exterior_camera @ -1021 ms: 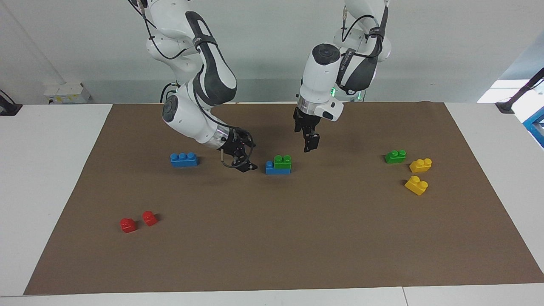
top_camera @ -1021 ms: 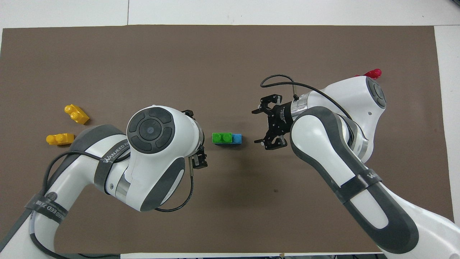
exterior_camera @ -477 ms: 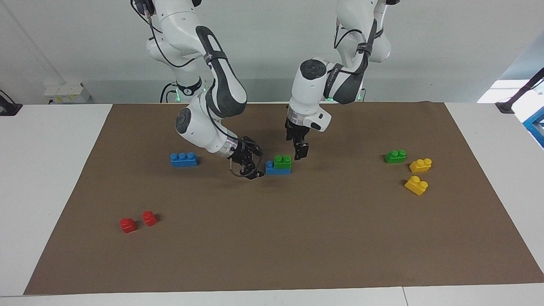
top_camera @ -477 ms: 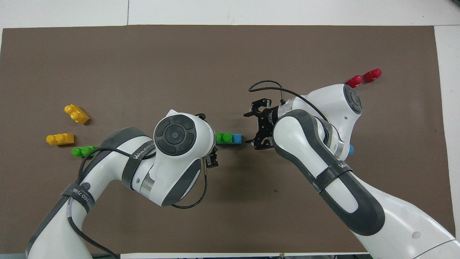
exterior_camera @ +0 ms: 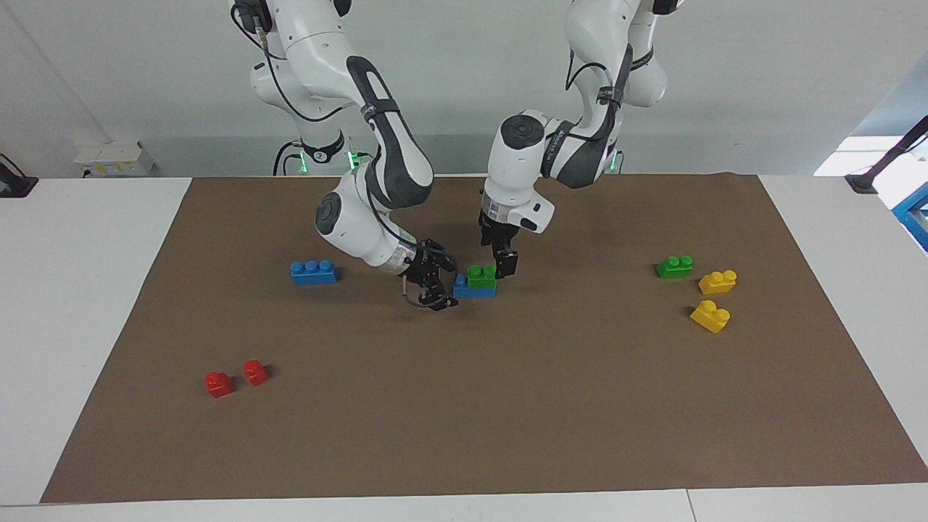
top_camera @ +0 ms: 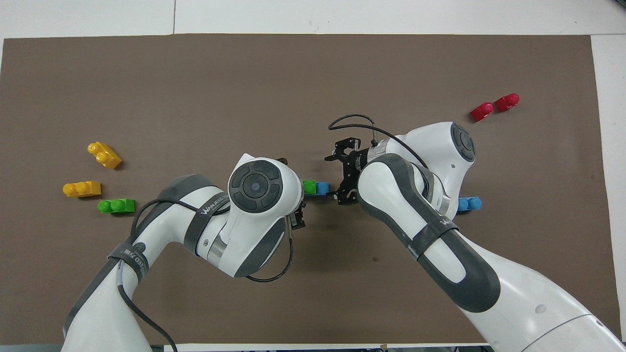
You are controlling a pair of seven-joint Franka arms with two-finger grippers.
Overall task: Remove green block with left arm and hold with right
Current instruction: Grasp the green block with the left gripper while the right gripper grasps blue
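Note:
The green block has to come off the blue brick (top_camera: 322, 188), so my left gripper should next grab the block by its end (top_camera: 305, 187) opposite that brick.
The green block (exterior_camera: 481, 275) (top_camera: 309, 187), with two studs, sits stacked on a blue brick (exterior_camera: 475, 288) (top_camera: 322, 187) mid-mat. My left gripper (exterior_camera: 502, 261) hangs low, open, just off the green block's end toward the left arm's end of the table; nothing is held. In the overhead view its wrist covers part of the block, and one finger (top_camera: 298, 222) shows past the wrist. My right gripper (exterior_camera: 442, 284) (top_camera: 333, 179) is open and low at the blue brick's bare end, not gripping it.
A second green block (exterior_camera: 674, 267) (top_camera: 116, 206) and two yellow bricks (exterior_camera: 718, 281) (exterior_camera: 710, 316) lie toward the left arm's end. A loose blue three-stud brick (exterior_camera: 313, 272) and two red blocks (exterior_camera: 218, 384) lie toward the right arm's end.
Both grippers closed in on the stacked bricks from either end. The left one sank down beside the green block. The right one reached the blue brick's end.

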